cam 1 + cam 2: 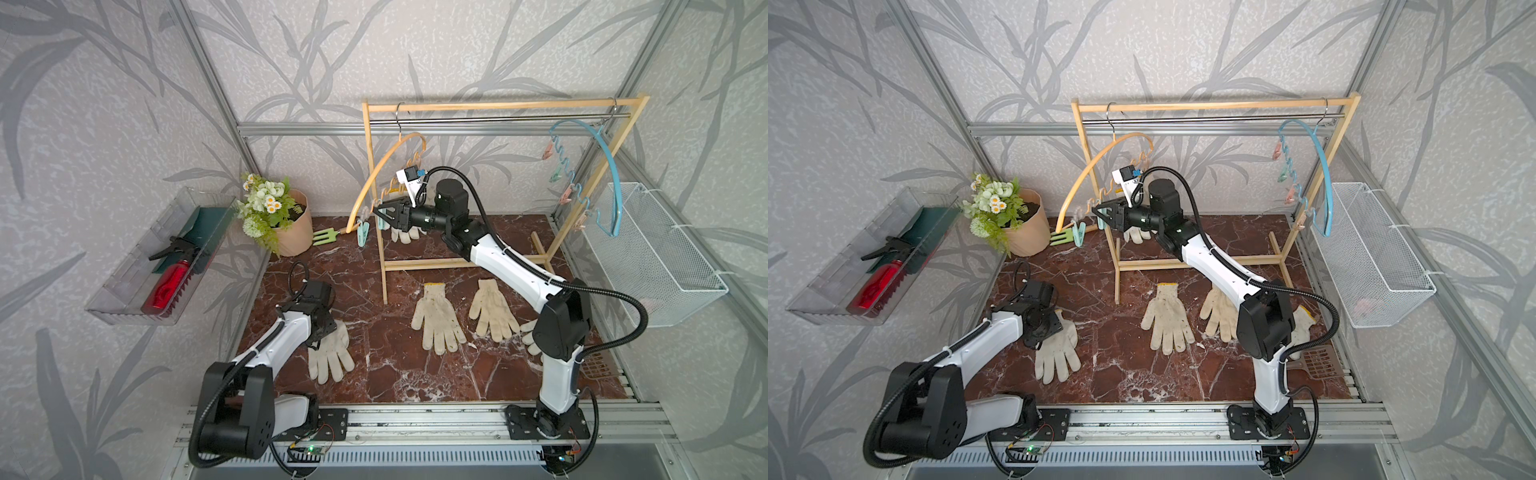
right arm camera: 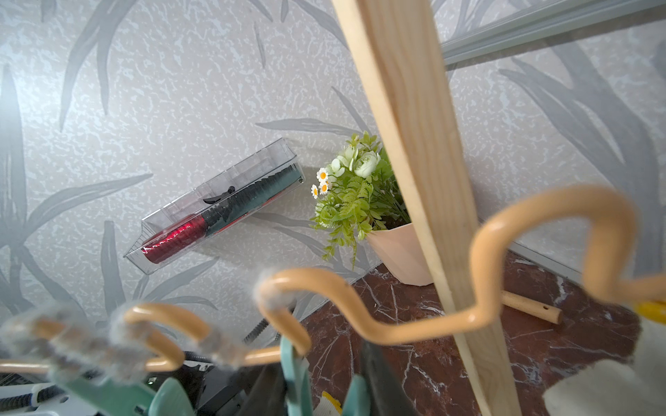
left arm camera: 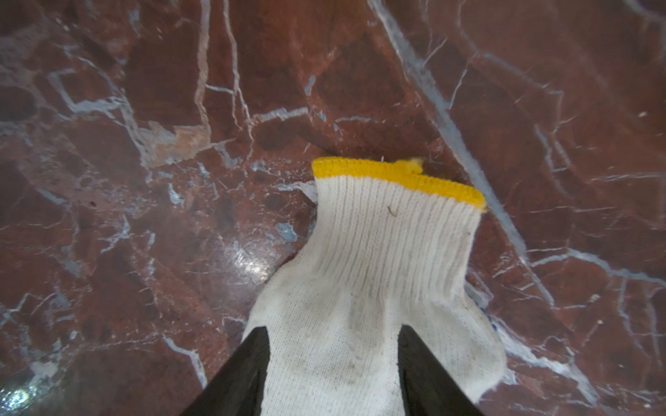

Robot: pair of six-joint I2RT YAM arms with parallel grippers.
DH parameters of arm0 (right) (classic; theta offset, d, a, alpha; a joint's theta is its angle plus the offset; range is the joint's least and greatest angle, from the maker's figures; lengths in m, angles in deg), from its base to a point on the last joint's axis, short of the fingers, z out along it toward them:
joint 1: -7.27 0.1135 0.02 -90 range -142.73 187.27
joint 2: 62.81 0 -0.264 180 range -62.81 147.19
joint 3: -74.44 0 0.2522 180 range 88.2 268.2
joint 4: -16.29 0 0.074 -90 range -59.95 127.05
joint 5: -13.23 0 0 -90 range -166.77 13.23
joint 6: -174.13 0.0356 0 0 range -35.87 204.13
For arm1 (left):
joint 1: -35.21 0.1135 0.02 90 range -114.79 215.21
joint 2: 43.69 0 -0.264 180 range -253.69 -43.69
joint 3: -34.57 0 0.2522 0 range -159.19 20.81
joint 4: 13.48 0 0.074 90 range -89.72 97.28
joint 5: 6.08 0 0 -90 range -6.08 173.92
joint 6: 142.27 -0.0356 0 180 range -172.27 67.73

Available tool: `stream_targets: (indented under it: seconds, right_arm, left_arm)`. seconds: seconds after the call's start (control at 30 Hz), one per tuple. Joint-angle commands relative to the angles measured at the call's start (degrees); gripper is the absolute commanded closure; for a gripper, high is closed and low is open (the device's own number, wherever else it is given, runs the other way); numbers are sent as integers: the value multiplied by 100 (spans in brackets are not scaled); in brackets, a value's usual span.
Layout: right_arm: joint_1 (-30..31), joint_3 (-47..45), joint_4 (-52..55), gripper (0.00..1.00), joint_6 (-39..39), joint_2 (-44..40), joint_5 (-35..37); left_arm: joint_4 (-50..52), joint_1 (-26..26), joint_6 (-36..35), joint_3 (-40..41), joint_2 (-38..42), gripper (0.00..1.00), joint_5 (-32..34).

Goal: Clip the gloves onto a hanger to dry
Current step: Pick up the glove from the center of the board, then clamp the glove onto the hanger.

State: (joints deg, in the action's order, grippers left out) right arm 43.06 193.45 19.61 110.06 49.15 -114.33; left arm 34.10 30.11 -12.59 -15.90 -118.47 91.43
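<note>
Next, my left gripper grabs the glove by its palm, below the ribbed cuff, so that the yellow edge stays free to clip.
Several off-white gloves with yellow cuffs lie on the red marble floor. One glove lies under my left gripper, whose jaws stand open on either side of its palm. Two more gloves lie mid-floor, and one is partly hidden behind my right arm. Another glove hangs from the orange hanger. My right gripper is shut on a teal clip hanging from that hanger.
The wooden rack also carries a blue hanger with pink and green clips. A flower pot and a green fork stand at back left. A clear wall tray hangs left and a wire basket right.
</note>
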Motion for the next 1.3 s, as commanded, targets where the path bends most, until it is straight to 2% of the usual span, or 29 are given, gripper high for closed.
stream_targets:
  seconds: [0.0, 0.1, 0.13, 0.23, 0.3, 0.47, 0.73, 0.9, 1.07, 1.27]
  right_arm:
    - [16, 145, -101, 69, -18, -153, -50]
    - [16, 145, -99, 69, -18, -141, -54]
    - [16, 145, -94, 69, -8, -140, -58]
    - [16, 146, -72, 69, -34, -161, -58]
    - [16, 144, -39, 69, -62, -167, -50]
    - [17, 145, -36, 69, -81, -167, -41]
    - [16, 128, -79, 69, -27, -201, -36]
    - [16, 84, -119, 69, 6, -262, -23]
    - [16, 17, -189, 69, 51, -315, -23]
    - [16, -79, -201, 69, 43, -368, -14]
  left_arm:
    - [9, 36, -57, -242, -420, 41, -177]
    - [-81, 36, -53, -306, -822, 42, -232]
    - [-76, 38, -40, -318, -918, 46, -213]
    - [-12, 37, -39, -354, -1026, 60, -186]
    - [-24, 37, -69, -337, -935, 80, -232]
    - [-53, 27, -173, -296, -549, 100, -311]
    - [-504, -238, -631, -349, 719, 100, -778]
    - [-1150, -745, -1141, -427, 1511, 100, -835]
    - [-1735, -1367, -1867, -573, 1797, 100, -890]
    - [-2741, -1641, -2420, -564, 2126, 100, -1110]
